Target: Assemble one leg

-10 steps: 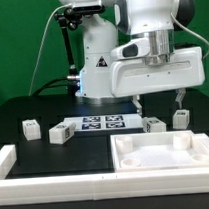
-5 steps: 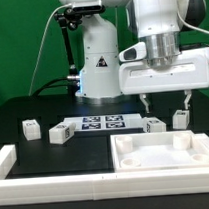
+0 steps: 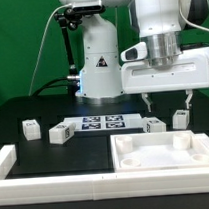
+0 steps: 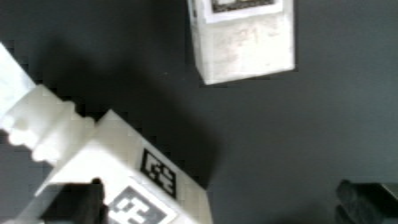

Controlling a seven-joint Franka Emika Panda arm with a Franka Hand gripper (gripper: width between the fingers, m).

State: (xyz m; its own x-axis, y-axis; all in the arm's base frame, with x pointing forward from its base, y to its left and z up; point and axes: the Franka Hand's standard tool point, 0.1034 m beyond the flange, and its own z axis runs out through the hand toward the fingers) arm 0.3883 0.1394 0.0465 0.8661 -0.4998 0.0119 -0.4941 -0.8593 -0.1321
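Observation:
My fingers are over empty black table and would miss if they closed now. My gripper needs to move toward the white leg first and then close on that leg.
Several white legs lie on the black table in the exterior view: two on the left (image 3: 31,128) (image 3: 60,133) and two on the right (image 3: 154,124) (image 3: 180,117). My gripper (image 3: 167,104) hangs open and empty just above the two right legs, with its fingers spread wide. In the wrist view the gripper (image 4: 217,205) shows one dark finger at each side. One leg (image 4: 244,40) lies flat well beyond the fingers. A second white tagged block (image 4: 111,150) lies beside one fingertip (image 4: 63,205), and nothing is between the jaws.
The marker board (image 3: 102,122) lies flat in the middle, between the leg pairs. The large white tray-like part (image 3: 131,159) sits in front of the right legs. A white wall (image 3: 6,159) borders the front and left. The robot base stands behind.
The gripper has shifted a little toward the exterior view's right, staying open above the two right legs. The parts on the table have not moved.

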